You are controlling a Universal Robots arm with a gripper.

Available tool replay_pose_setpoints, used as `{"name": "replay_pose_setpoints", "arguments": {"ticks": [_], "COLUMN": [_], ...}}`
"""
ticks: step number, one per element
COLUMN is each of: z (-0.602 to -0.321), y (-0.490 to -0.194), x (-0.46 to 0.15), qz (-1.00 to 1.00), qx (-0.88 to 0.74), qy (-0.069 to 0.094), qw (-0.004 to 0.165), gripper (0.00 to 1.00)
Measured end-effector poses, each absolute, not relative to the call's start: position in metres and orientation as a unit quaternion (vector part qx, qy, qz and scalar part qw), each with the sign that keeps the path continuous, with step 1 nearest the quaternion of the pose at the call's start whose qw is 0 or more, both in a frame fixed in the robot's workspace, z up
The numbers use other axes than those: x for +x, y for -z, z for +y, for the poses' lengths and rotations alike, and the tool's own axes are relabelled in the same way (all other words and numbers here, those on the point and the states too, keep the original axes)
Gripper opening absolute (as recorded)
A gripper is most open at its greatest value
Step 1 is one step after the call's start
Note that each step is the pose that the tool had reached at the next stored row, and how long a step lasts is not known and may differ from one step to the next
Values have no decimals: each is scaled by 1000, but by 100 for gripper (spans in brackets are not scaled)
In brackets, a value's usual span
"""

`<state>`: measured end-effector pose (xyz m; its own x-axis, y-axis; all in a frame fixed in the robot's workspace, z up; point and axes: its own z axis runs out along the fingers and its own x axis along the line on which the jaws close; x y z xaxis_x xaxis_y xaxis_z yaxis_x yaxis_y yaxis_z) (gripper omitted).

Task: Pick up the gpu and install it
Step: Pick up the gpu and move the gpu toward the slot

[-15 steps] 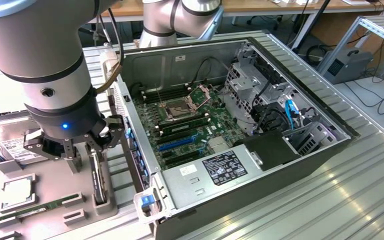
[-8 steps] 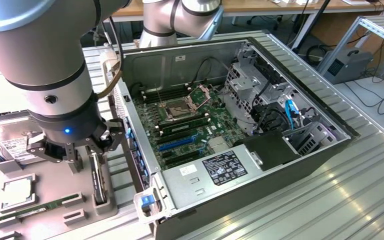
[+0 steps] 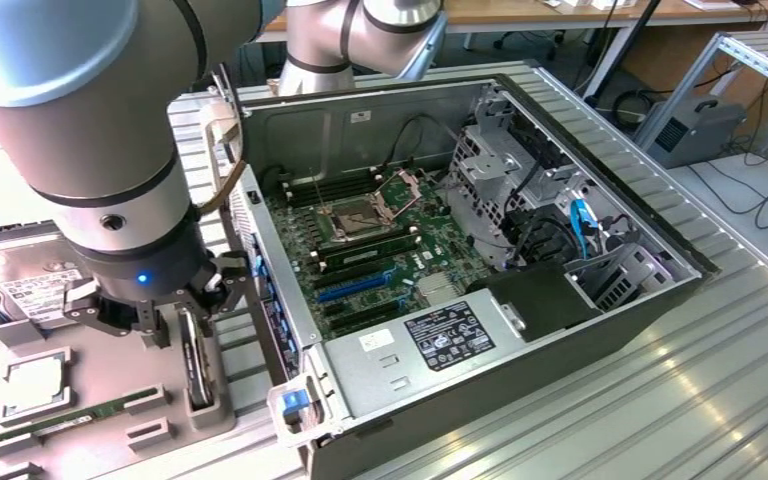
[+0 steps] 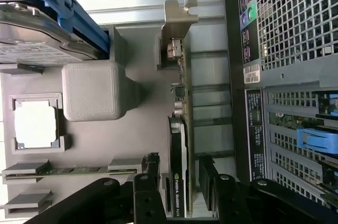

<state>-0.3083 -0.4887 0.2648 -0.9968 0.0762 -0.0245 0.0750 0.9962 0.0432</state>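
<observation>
The GPU has bare components sticking out of its board near the bracket. My gripper needs to grab it next across its flat black shroud.
The gpu stands on its long edge in a slot of the grey fixture tray, just outside the open computer case on the exterior view's left. In the wrist view the gpu runs away from the camera, thin and dark, with its silver bracket at the far end. My gripper is down over the card's near end. It is open, with one black finger on each side of the card and a small gap to each face. The motherboard lies exposed in the case, with a blue expansion slot.
The tray also holds a hard drive with a white label, a CPU and a green RAM stick. The case's perforated rear wall stands close beside the card. A drive cage and power supply occupy the case.
</observation>
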Motion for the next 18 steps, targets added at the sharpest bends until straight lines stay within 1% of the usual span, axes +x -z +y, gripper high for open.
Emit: {"name": "replay_pose_setpoints", "arguments": {"ticks": [8,18], "z": [-489,-481], "y": [-245,-241], "x": [-308,-308], "qz": [999,999], "qx": [38,38], "qy": [-21,-21], "qw": [13,13], "gripper": [44,44]}}
